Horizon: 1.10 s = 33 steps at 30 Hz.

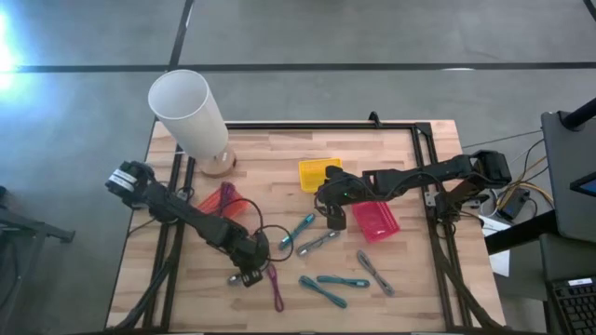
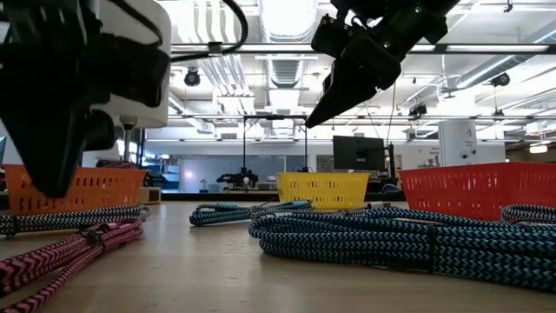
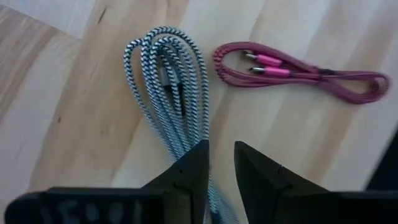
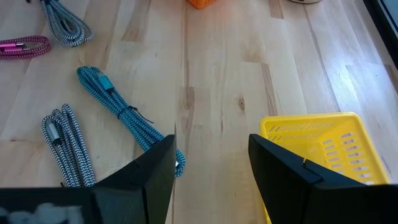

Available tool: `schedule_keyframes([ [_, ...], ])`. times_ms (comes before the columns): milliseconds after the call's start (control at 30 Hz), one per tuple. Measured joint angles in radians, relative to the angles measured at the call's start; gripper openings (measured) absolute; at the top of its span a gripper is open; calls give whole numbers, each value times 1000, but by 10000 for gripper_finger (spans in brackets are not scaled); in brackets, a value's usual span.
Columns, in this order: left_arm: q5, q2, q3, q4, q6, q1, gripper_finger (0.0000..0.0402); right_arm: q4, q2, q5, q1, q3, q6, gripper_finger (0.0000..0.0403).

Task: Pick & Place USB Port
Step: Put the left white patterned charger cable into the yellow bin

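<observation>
The black-and-white cable should go in the yellow basket, so the robot's left gripper should next pick it up by the bundled parts beside its looped end [image 3: 185,134].
My left gripper [image 1: 247,273] hangs low over the near-left part of the table, its fingers a narrow gap apart [image 3: 221,163]. One end of a black-and-white braided cable coil [image 3: 165,87] lies flat on the wood under that gap. In the low view the finger [image 2: 48,174] ends just above this cable [image 2: 69,217]. A pink cable [image 3: 298,71] lies beside it. My right gripper [image 1: 333,221] is open [image 4: 211,162] and raised over the table's middle, between a teal cable [image 4: 118,106] and the yellow basket [image 4: 317,149].
A red basket [image 1: 375,221] sits right of my right gripper, and an orange one [image 1: 223,200] sits near my left arm. A white cylinder [image 1: 191,116] stands at the far left. Several teal and grey cables [image 1: 343,279] lie along the near side.
</observation>
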Motion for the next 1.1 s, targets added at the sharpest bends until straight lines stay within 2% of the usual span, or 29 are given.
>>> schedule_keyframes([
  [233, -4, 91, 3, 11, 6, 0, 94, 0, 0, 0, 0, 0, 0, 199],
  [433, -53, 117, 4, 34, 30, 0, 87, 2, 0, 0, 0, 0, 0, 199],
  [633, -183, 58, -4, 86, 136, 3, 11, 2, 0, 0, 0, 0, 0, 199],
  [1100, -609, -195, -3, 92, 295, 23, 0, -9, -3, 0, 0, 19, -33, 199],
])
